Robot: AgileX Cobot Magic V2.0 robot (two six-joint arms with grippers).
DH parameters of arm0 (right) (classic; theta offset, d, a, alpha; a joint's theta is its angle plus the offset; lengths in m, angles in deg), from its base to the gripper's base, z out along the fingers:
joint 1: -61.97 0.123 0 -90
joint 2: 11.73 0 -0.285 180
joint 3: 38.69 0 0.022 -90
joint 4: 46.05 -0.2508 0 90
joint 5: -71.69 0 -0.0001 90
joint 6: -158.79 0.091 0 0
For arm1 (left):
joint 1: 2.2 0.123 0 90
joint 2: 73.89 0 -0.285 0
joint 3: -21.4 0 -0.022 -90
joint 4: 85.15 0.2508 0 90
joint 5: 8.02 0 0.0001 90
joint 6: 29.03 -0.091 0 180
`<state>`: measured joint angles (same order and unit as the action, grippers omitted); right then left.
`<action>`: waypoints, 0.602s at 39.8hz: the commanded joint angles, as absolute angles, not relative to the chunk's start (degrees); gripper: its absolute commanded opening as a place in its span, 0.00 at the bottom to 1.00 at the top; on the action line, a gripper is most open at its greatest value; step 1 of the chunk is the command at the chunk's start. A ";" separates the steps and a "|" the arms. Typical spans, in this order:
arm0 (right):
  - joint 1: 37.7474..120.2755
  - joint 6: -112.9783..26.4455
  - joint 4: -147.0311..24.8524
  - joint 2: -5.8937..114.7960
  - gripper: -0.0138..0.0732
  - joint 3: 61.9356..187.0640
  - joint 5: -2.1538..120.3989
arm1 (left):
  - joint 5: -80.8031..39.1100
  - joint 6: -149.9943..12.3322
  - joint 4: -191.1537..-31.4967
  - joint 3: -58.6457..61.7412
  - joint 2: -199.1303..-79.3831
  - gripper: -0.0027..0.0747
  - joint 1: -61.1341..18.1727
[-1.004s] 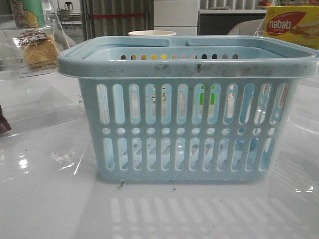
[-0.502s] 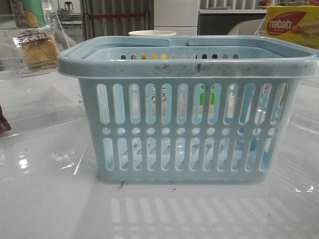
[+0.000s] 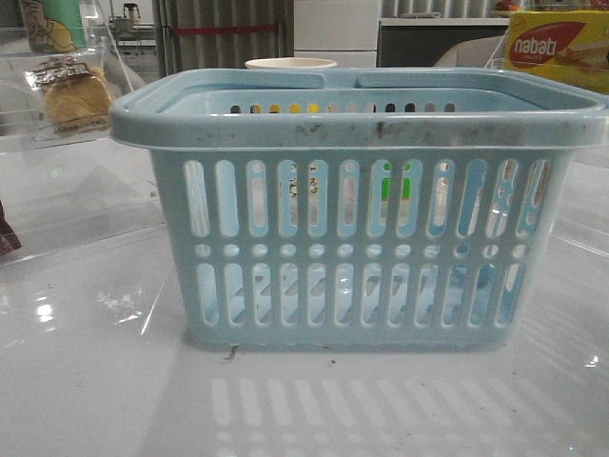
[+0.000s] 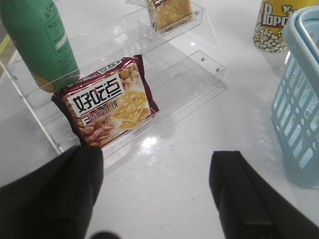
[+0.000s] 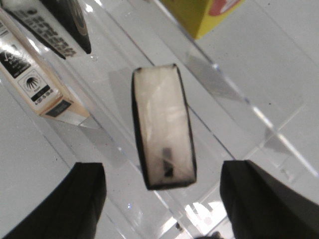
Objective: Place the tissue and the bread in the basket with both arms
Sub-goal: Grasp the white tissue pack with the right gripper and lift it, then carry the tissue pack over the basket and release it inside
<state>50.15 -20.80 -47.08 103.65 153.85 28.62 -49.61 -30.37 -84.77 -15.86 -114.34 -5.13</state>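
Observation:
I should close my right gripper now and catch the pack, because its fingers are on either side of the tissue pack's near end (image 5: pixel 168 169).
The pale blue basket (image 3: pixel 357 119) fills the middle of the front view, and its slotted side (image 4: pixel 299 114) shows in the left wrist view. The bread (image 3: pixel 76 95), a golden bun in clear wrap, lies on a clear acrylic shelf at the far left, seen also as the bread (image 4: pixel 172 12) on the upper step. My left gripper (image 4: pixel 157 169) is open over bare table in front of that shelf, well short of the bread. The tissue (image 5: pixel 163 132), a black-edged pack with a shiny pale face, rests on another clear shelf. My right gripper (image 5: pixel 162 199) is open, its fingers either side of the pack's near end without touching it.
A red biscuit pack (image 4: pixel 109 102) and a green bottle (image 4: pixel 37 42) stand on the left shelf. A popcorn cup (image 4: pixel 271 25) sits beside the basket. The yellow nabati box (image 3: pixel 557 48) and a cream carton (image 5: pixel 35 74) flank the tissue.

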 commanded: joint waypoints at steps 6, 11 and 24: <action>49.79 -20.73 -47.86 100.97 0.61 156.11 34.82 | -45.38 -29.84 -85.15 -14.00 -114.84 0.69 -5.53; 49.79 -20.73 -47.86 100.97 0.49 156.11 35.14 | -45.38 -29.84 -85.15 -14.00 -114.84 0.69 -5.53; 50.37 -20.73 -48.81 94.19 0.44 156.11 32.87 | -45.38 -29.84 -85.15 -14.00 -114.84 0.69 -5.53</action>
